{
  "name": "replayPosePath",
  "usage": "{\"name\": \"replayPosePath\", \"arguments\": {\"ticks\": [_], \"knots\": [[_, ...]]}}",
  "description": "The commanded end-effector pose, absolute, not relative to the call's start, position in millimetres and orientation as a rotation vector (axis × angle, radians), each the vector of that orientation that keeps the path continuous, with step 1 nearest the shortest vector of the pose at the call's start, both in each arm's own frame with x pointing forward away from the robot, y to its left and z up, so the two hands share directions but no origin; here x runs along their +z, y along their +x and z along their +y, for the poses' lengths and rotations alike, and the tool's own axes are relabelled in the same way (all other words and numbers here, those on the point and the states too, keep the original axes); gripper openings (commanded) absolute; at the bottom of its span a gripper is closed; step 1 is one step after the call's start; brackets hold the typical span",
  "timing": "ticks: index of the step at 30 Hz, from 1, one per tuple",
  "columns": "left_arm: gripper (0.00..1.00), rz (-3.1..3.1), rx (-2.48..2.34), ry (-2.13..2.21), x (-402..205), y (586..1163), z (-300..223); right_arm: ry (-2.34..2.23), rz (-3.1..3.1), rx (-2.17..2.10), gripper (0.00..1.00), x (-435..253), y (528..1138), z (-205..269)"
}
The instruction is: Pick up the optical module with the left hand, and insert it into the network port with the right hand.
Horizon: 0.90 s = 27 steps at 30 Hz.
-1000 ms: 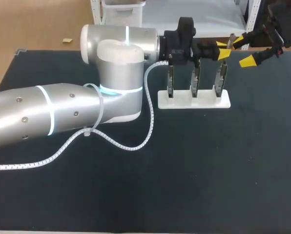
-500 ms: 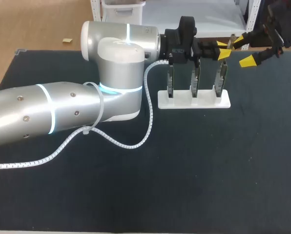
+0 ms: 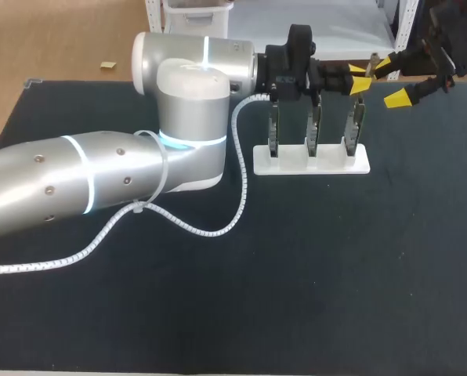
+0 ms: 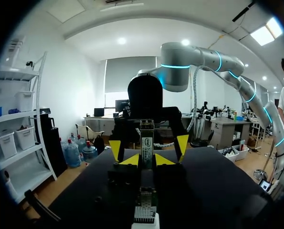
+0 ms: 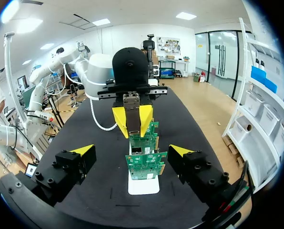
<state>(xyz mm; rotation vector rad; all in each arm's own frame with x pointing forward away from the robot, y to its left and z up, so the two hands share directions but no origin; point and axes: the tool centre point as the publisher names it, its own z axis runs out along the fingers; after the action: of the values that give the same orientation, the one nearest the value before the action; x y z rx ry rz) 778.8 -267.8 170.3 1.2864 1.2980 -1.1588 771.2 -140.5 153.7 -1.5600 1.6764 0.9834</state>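
Note:
My right gripper will next grab the optical module by the end that sticks out above the yellow fingertips, because they already cover the module's lower sides.
The optical module (image 4: 147,142), a slim metal bar with a label, is held between my left gripper's (image 4: 147,160) yellow tips; it also shows as the module (image 5: 132,110) in the right wrist view. My left gripper (image 3: 359,80) hovers above the right end of a white stand (image 3: 312,162) holding three upright green circuit boards (image 3: 313,127). My right gripper (image 3: 392,81) faces it from the right, wide open with nothing in it. In the right wrist view my right gripper (image 5: 131,150) is open in front of the nearest board (image 5: 145,164), which carries a metal port cage (image 5: 138,150).
The left arm's bulky elbow (image 3: 190,117) and its white spiral cable (image 3: 186,227) cover the table's left half. A dark mat (image 3: 335,274) covers the table, with its far edge just behind the stand.
The left arm has crept very slightly to the right with the module in its grip. The right arm has kept still, with its fingers wide apart.

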Motion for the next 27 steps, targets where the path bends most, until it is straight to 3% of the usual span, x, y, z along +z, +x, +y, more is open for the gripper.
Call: {"name": "replayPosePath", "arguments": {"ticks": [1, 27], "knots": [[0.00, 1.301, -1.163, 1.297, 171.1, 783.0, -268.7, -1.557, 1.676, 0.977, 1.00, 153.8, 769.0, -140.3], [0.00, 1.299, -1.167, 1.302, 171.4, 781.3, -267.5, -1.557, 1.676, 0.977, 1.00, 153.8, 769.0, -140.3]]}}
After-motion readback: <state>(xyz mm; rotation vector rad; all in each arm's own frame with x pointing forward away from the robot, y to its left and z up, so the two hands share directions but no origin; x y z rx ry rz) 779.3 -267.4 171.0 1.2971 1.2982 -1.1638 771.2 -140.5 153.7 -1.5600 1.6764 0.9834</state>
